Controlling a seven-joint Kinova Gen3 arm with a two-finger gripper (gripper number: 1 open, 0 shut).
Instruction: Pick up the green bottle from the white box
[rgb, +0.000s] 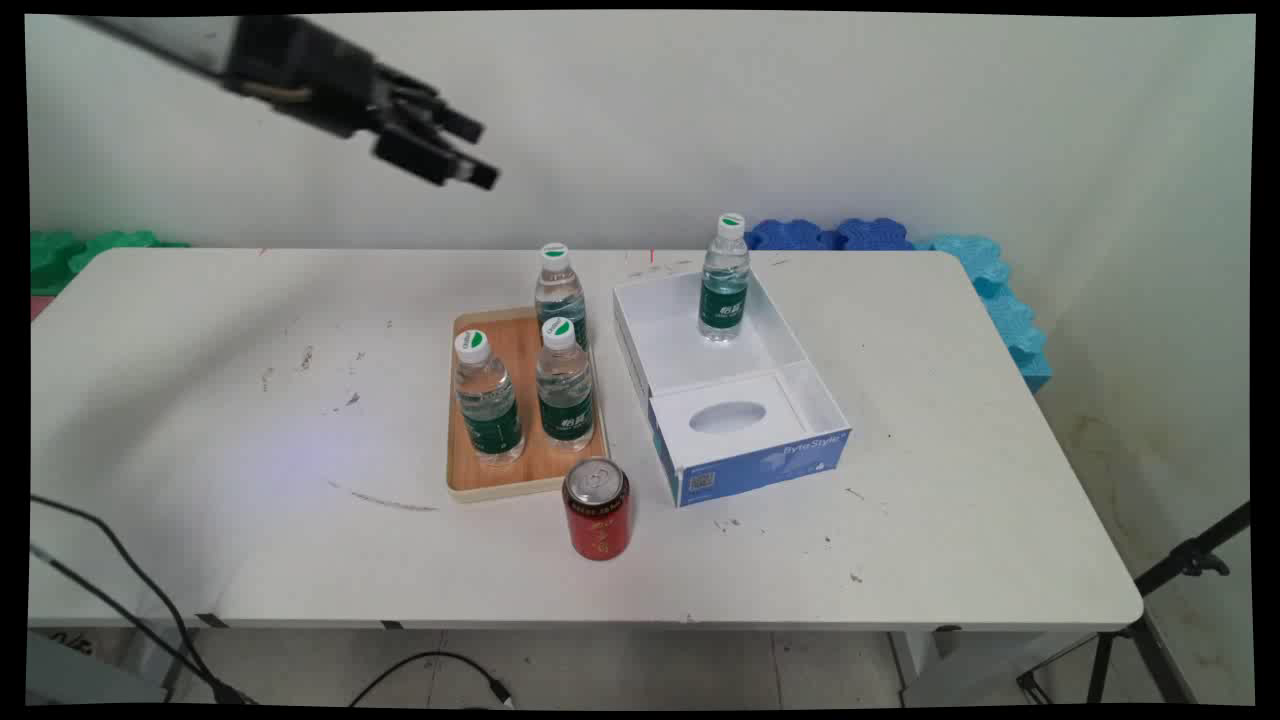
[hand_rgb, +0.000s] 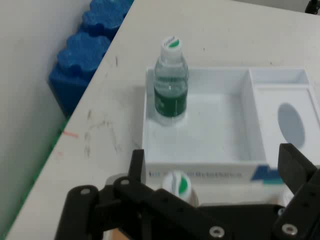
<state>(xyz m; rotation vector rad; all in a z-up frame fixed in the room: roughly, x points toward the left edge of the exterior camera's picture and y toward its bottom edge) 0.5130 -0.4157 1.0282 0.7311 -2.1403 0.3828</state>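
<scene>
I will move the clear water bottle from the box to the wooden tray (rgb: 520, 345), so next my gripper will grab the bottle by its upper body (rgb: 726, 266).
My gripper (rgb: 480, 153) hangs open high above the table's back left, holding nothing. Below and to its right a wooden tray (rgb: 520, 345) carries three water bottles (rgb: 565, 385) with green labels and white caps. Right of the tray stands an open white and blue box (rgb: 760, 465) with one more water bottle (rgb: 724, 280) upright in its far corner. In the hand view the gripper (hand_rgb: 215, 157) frames that box (hand_rgb: 210, 132) and its bottle (hand_rgb: 171, 87). The cap of a tray bottle (hand_rgb: 177, 184) shows just above the linkage.
A red drink can (rgb: 597, 510) stands in front of the tray near the table's front. Blue foam blocks (rgb: 900, 240) lie behind the table at the right, green ones (rgb: 80, 250) at the left. A black tripod (rgb: 1170, 590) stands off the table's right front corner.
</scene>
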